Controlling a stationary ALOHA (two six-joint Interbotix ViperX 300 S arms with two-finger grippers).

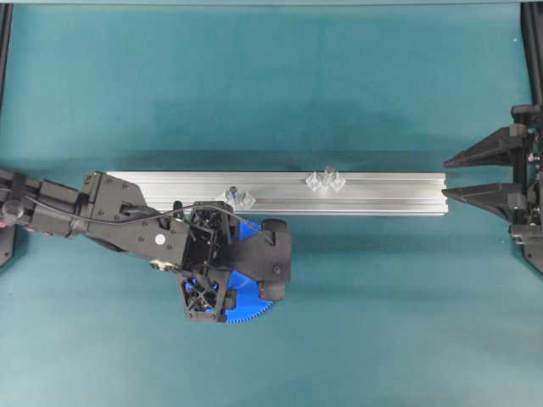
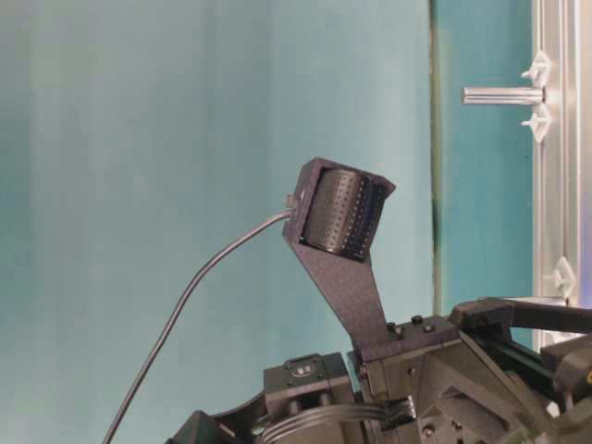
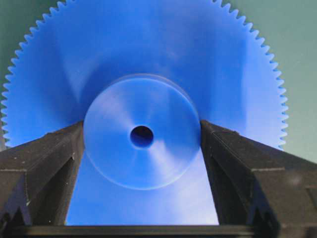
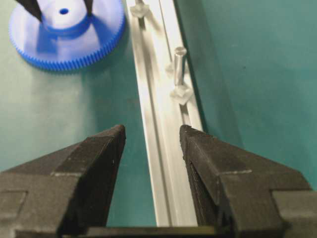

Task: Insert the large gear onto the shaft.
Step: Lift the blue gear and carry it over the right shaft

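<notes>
I should keep holding the large gear by its raised middle part with my left gripper as I lift it next, so its center hole stays free to slide onto the shaft [image 1: 327, 179].
The large gear [image 3: 148, 54] is flat and blue with fine teeth, and it lies on the teal mat just in front of the rail. From overhead, part of the large gear [image 1: 252, 309] shows under the left arm. My left gripper [image 3: 142, 126] points straight down over it. Its jaws are closed on either side of the raised hub [image 3: 124, 163], with the tips tight against the hub's sides. The shaft [image 1: 327, 179], a pale upright pin on a clear bracket, stands on the rail to the right and is bare. My right gripper [image 4: 151, 131] hangs open and empty off the rail's right end.
The aluminium rail [image 1: 382, 203] runs left to right across the mat. A second pin [image 1: 237, 197], darker at the tip and on its own clear bracket, stands right beside the left gripper. Black frame posts [image 1: 534, 51] stand at the side edges.
</notes>
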